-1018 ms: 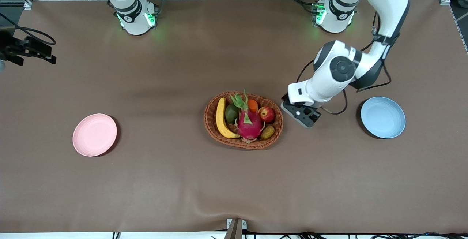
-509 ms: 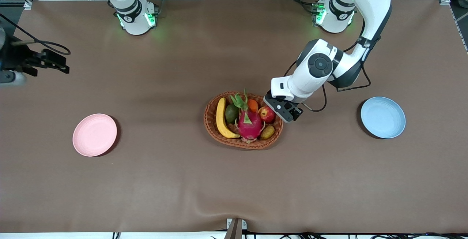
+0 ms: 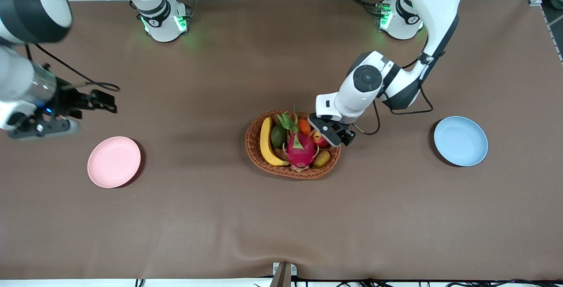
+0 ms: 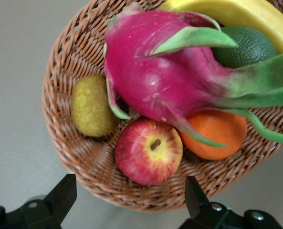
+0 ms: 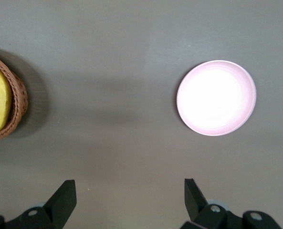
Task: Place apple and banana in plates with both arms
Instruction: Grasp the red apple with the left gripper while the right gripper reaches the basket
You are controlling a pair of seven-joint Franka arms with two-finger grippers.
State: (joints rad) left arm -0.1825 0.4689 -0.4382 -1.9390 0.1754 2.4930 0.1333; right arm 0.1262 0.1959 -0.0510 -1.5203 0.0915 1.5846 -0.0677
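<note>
The left gripper isn't ready to close on the apple yet and should first lower about 5 cm toward it: its fingers are over the basket rim (image 4: pixel 131 198), short of the apple's sides.
The apple (image 4: pixel 148 151) lies in the wicker basket (image 4: pixel 60 138) beside an orange and a dragon fruit. In the front view the apple (image 3: pixel 321 141) is partly covered by my left gripper (image 3: pixel 330 133). That gripper (image 4: pixel 129 191) hangs open and empty over the apple's end of the basket. The banana (image 3: pixel 266 142) lies in the basket's other end; it also shows in the left wrist view (image 4: pixel 236 12) and the right wrist view (image 5: pixel 0 100). My right gripper (image 3: pixel 97 101) is open and empty (image 5: pixel 129 195), up over bare table near the pink plate (image 3: pixel 114 161) (image 5: pixel 216 98). The blue plate (image 3: pixel 460 140) is empty.
The basket (image 3: pixel 292 172) stands mid-table between the two plates and also holds a magenta dragon fruit (image 3: pixel 300 146), an orange (image 3: pixel 303 125), an avocado (image 3: pixel 278 136) and a kiwi (image 3: pixel 322 158). Brown cloth covers the table.
My left gripper has moved from beside the basket to over the apple in it. My right arm has swung into view and come closer to the pink plate.
</note>
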